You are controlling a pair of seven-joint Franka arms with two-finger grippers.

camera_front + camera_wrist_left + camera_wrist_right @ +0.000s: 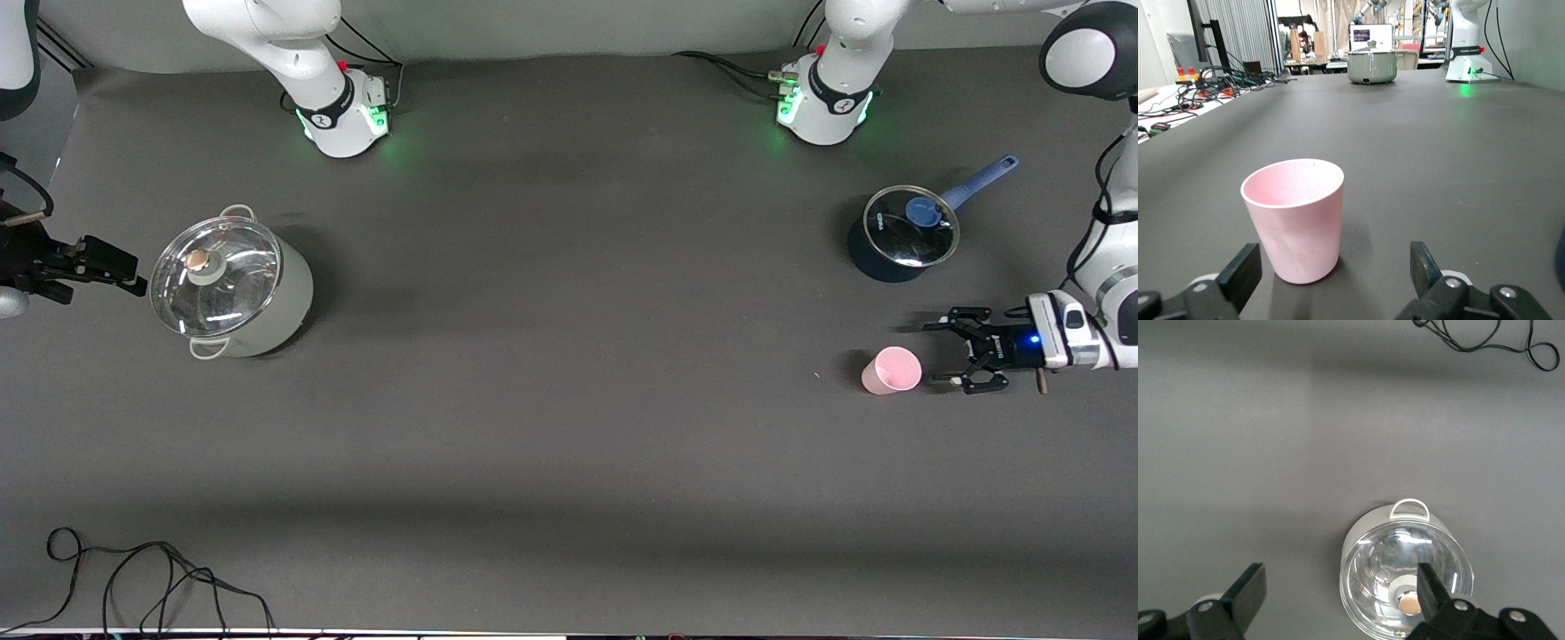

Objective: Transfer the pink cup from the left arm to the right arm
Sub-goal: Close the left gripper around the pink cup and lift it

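The left gripper grabs the lower body of the pink cup next, and the cup's rim stays free for my right gripper.
The pink cup [892,370] [1297,220] stands upright on the dark table toward the left arm's end, nearer to the front camera than the blue saucepan. My left gripper [933,353] [1335,267] lies low and level just beside the cup, open. The cup stands just ahead of the fingertips [1241,273], not between them, and nothing touches it. My right gripper [124,271] [1341,583] hangs open and empty at the right arm's end of the table, looking down beside the grey-green pot.
A grey-green pot with a glass lid [233,289] [1405,570] stands toward the right arm's end. A blue saucepan with a glass lid [902,233] stands near the left arm's base. Black cables [133,578] lie at the table's front corner.
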